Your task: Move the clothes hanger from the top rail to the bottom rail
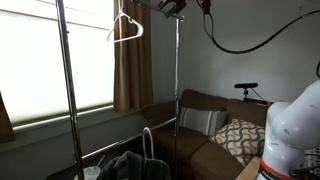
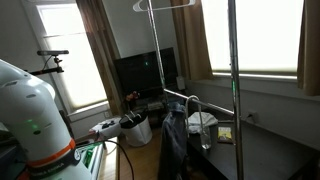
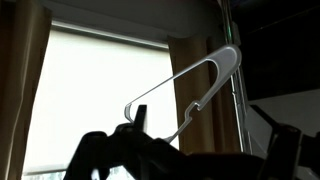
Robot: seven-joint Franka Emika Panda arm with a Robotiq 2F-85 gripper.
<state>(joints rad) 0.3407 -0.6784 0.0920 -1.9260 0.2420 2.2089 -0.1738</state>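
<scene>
My gripper will next take the white clothes hanger by its nearest sloping arm, so its hook stays free to hang on the bottom bar [image 1: 125, 141].
The white clothes hanger [image 1: 125, 28] hangs tilted high on the rack, between its two uprights; its hook reaches the frame's top edge. It also shows in an exterior view [image 2: 166, 5] and in the wrist view [image 3: 190, 85] against the bright window. The top rail shows at the upper edge of the first exterior view and lies past the upper edge of the second. The bottom rail [image 1: 125, 141] slopes between the uprights low down. My gripper [image 1: 170, 8] is up beside the far upright, next to the hanger's end. In the wrist view my gripper [image 3: 212, 125] is a dark silhouette with fingers apart, holding nothing.
The rack's uprights [image 1: 66, 90] [image 1: 178, 80] stand in front of a window with brown curtains [image 1: 130, 70]. A brown sofa with cushions [image 1: 215, 125] sits behind. Dark clothing [image 2: 175, 140] hangs low on the rack. A TV [image 2: 145, 72] and a white bucket [image 2: 135, 130] stand beyond.
</scene>
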